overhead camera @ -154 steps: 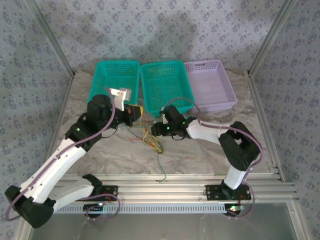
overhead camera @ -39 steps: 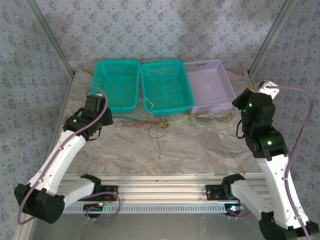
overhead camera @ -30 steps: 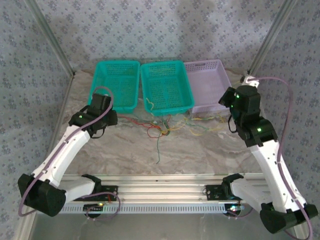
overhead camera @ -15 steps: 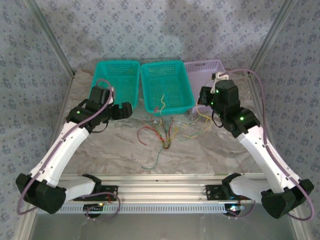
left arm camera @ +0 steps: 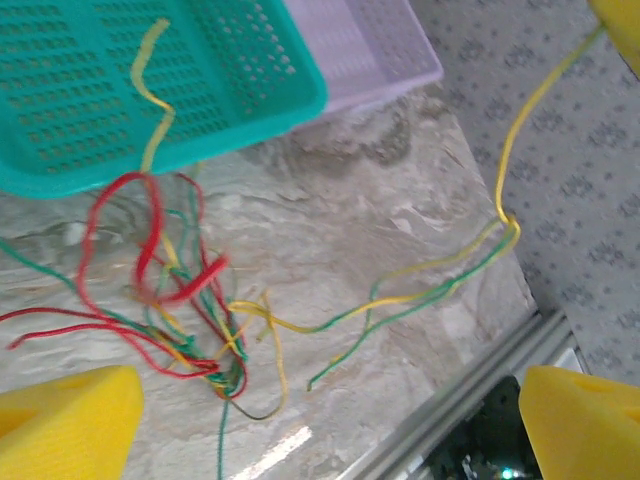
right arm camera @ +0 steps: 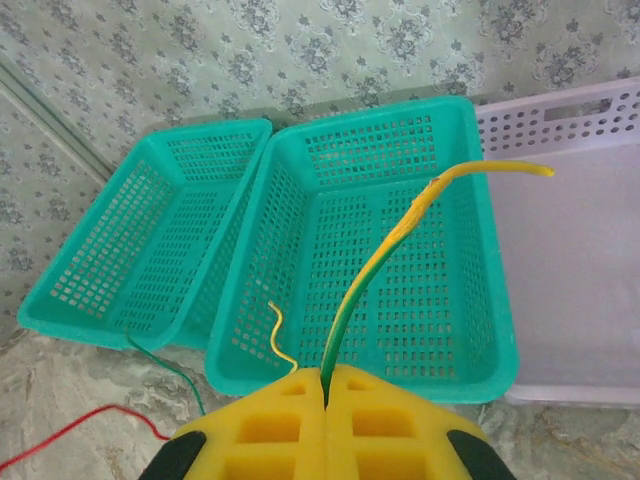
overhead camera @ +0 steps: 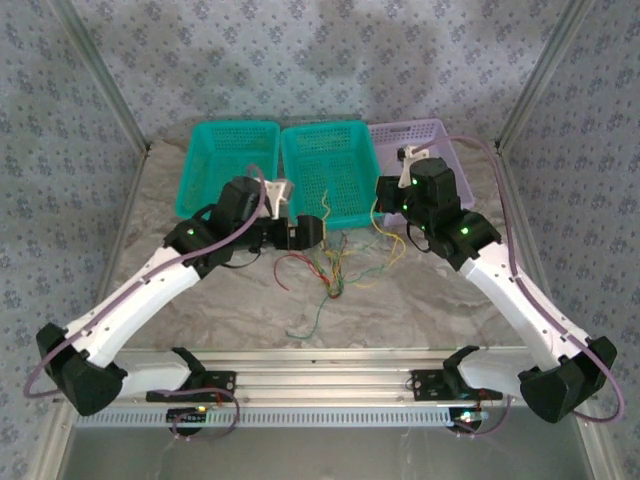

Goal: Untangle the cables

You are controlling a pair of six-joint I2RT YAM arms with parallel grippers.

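The yellow-green cable (left arm camera: pixel 505 215) needs to be gripped next by my left gripper, between the knot and the cable's bend toward my right gripper. Then the cables can be pulled apart to untangle them.
The cables (overhead camera: pixel 330 270) lie as a loose knot of thin red, green and yellow strands on the marble table, just in front of the middle teal basket (overhead camera: pixel 330 165). In the left wrist view the knot (left arm camera: pixel 185 320) sits at the left, and a yellow-green strand (left arm camera: pixel 505 215) rises to the upper right. My right gripper (right arm camera: pixel 326 378) is shut on a green-yellow cable (right arm camera: pixel 400 240) whose free end sticks up over the basket. It hangs near the basket's right corner (overhead camera: pixel 388 205). My left gripper (left arm camera: pixel 325 430) stands open above the knot, at its left side (overhead camera: pixel 300 235).
A second teal basket (overhead camera: pixel 230 160) stands at the back left and a lilac basket (overhead camera: pixel 445 150) at the back right, partly behind the right arm. Aluminium rails (overhead camera: pixel 330 365) run along the table's near edge. One green strand (overhead camera: pixel 305 325) trails toward them.
The left gripper has opened and swung right to the knot. The right gripper has carried its cable left from the table's right side, and the strands have gathered in the middle.
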